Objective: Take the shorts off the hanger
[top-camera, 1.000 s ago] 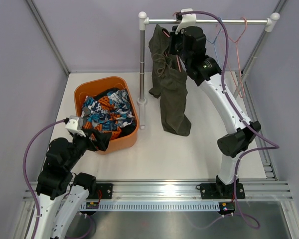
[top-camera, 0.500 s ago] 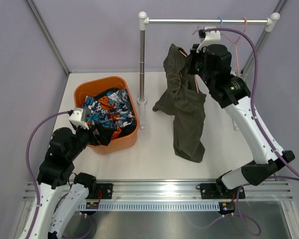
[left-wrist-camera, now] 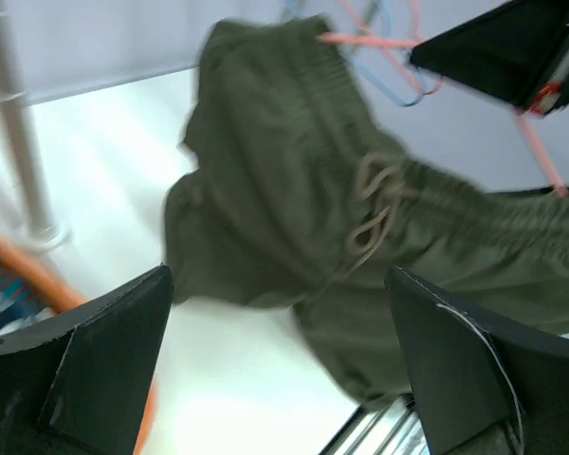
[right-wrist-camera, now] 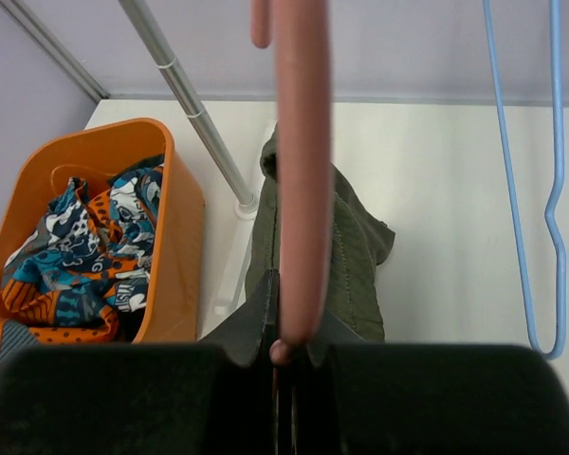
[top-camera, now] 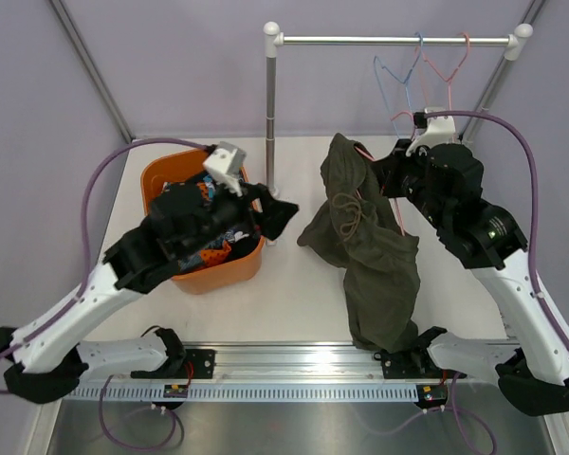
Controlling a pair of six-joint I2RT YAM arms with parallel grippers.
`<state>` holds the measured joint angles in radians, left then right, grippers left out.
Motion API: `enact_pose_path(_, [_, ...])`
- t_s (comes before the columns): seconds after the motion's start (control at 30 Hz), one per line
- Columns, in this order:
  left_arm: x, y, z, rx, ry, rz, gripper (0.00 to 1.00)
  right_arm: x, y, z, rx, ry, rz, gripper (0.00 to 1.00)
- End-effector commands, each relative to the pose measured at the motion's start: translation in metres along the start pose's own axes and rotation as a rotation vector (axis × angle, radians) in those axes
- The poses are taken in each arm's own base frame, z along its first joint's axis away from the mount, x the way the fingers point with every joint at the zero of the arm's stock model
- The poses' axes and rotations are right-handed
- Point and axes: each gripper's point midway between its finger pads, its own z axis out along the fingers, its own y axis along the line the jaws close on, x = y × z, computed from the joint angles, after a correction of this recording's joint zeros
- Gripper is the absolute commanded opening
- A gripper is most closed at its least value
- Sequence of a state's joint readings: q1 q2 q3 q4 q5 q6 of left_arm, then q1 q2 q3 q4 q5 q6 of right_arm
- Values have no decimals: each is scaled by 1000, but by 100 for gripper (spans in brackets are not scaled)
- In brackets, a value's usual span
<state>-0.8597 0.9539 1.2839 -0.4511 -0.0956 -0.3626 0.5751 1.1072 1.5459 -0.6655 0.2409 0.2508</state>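
Note:
My left gripper takes hold of the shorts (top-camera: 375, 265) by the near side of their waistband next, beside the hanger's end, to pull them off the hanger.
Olive green shorts (top-camera: 375, 265) with a drawstring hang from a pink wire hanger (top-camera: 365, 156) over the table's middle right, off the rail. My right gripper (top-camera: 391, 175) is shut on the hanger's neck (right-wrist-camera: 299, 171), with the shorts (right-wrist-camera: 351, 256) hanging below it. My left gripper (top-camera: 280, 216) is open and empty, just left of the shorts and apart from them. In the left wrist view its jaws (left-wrist-camera: 277, 284) stand wide, with the shorts (left-wrist-camera: 360, 218) and the hanger (left-wrist-camera: 370, 40) straight ahead.
An orange basket (top-camera: 161, 175) with patterned clothes stands at the left, also in the right wrist view (right-wrist-camera: 180, 218). The clothes rail (top-camera: 389, 41) and its post (top-camera: 270, 123) stand behind. A blue hanger (top-camera: 408, 76) and a pink hanger (top-camera: 450, 66) hang on the rail.
My right arm lifted the hanger with the shorts off the rail and brought it down towards the near right. My left arm swung from the basket's front across to the shorts.

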Motion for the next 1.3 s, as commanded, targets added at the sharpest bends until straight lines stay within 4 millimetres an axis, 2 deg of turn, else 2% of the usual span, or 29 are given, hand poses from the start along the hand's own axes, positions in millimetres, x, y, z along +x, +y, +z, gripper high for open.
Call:
enact_pose_path(0.0, [-21, -23, 46, -96, -80, 37, 99, -6, 9, -19, -50, -38, 52, 0])
enact_pose_path(0.07, [-16, -40, 64, -90, -79, 35, 99, -2, 9, -22, -55, -28, 54, 0])
enact_pose_path(0.1, [-16, -43, 80, -107, -102, 32, 99, 1, 9, -23, -59, -20, 57, 0])
enact_pose_path(0.2, [-18, -53, 102, -123, -131, 27, 99, 5, 7, -30, -58, -8, 56, 0])
enact_pose_path(0.23, [-16, -57, 115, -128, -128, 31, 99, 6, 6, -34, -59, -7, 59, 0])
enact_pose_path(0.33, [-22, -63, 130, -144, -168, 29, 99, 8, 7, -40, -71, -3, 69, 0])
enact_pose_path(0.37, [-15, -64, 140, -151, -158, 34, 99, 9, 7, -41, -75, 2, 71, 0])
enact_pose_path(0.4, [-19, -65, 143, -149, -184, 22, 99, 10, 7, -42, -76, 5, 72, 0])
enact_pose_path(0.43, [-15, -67, 148, -147, -184, 22, 99, 11, 7, -44, -77, 7, 72, 0])
enact_pose_path(0.57, [-10, -75, 162, -113, -188, 6, 99, 15, 5, -47, -73, 14, 70, 0])
enact_pose_path(0.77, [2, -75, 179, -128, -183, 9, 99, 13, 8, -54, -97, 9, 84, 0])
enact_pose_path(0.9, [10, -71, 190, -161, -181, 4, 99, 13, 7, -57, -94, 12, 81, 0])
enact_pose_path(1.13, [17, -61, 196, -211, -188, 12, 99, 9, 7, -65, -107, -1, 82, 0])
enact_pose_path(1.23, [18, -58, 197, -225, -188, 24, 95, 9, 7, -67, -108, -2, 83, 0])
enact_pose_path(1.27, [19, -57, 196, -231, -188, 26, 88, 9, 6, -66, -105, -1, 85, 0])
